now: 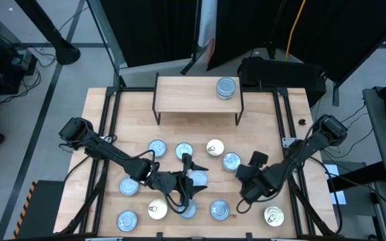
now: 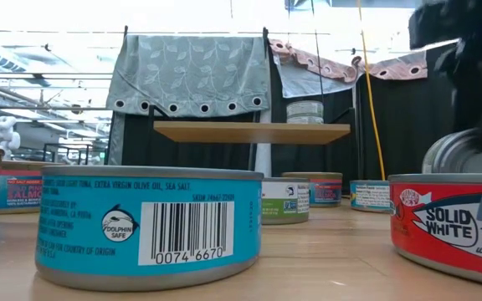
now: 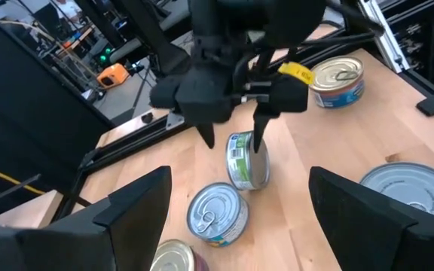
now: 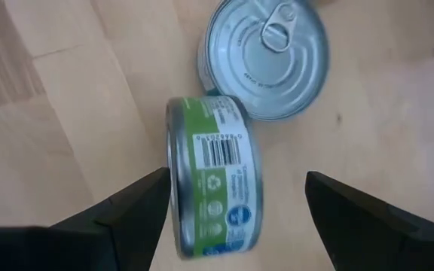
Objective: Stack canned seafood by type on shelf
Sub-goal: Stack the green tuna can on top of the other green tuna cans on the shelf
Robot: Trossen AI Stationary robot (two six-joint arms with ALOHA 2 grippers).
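Observation:
I will next grab the green-sided can by its two flat ends with my right gripper, to stack the seafood by type on the shelf (image 1: pixel 198 94).
The shelf (image 1: pixel 198 94) stands at the table's far middle with two stacked cans (image 1: pixel 226 88) on its top. Several cans of seafood lie flat on the table in front of it. A green-sided can (image 4: pixel 213 181) stands on its rim beside a flat blue-sided can (image 4: pixel 266 56). My right gripper (image 4: pixel 232 203) hangs open over the green-sided can, one finger on either side of it. My left gripper (image 1: pixel 196 179) hovers open over the table's middle, pointing toward the right gripper (image 3: pixel 232 139), with nothing between its fingers. My right gripper comes at the green-sided can from above, pointing steeply down, its fingers facing the can's two flat faces. One fingertip (image 3: pixel 258 139) stands at the can's upper rim (image 3: pixel 253 150); the other is well apart. Whether the near finger touches the can, I cannot tell.
Flat cans lie all around both grippers: a grey-lidded one (image 3: pixel 417 192), a cream-lidded one (image 1: pixel 214 147), another by the right arm (image 3: pixel 337 79). In the low view a blue can (image 2: pixel 145 221) and a red can (image 2: pixel 450 226) sit at the near edge.

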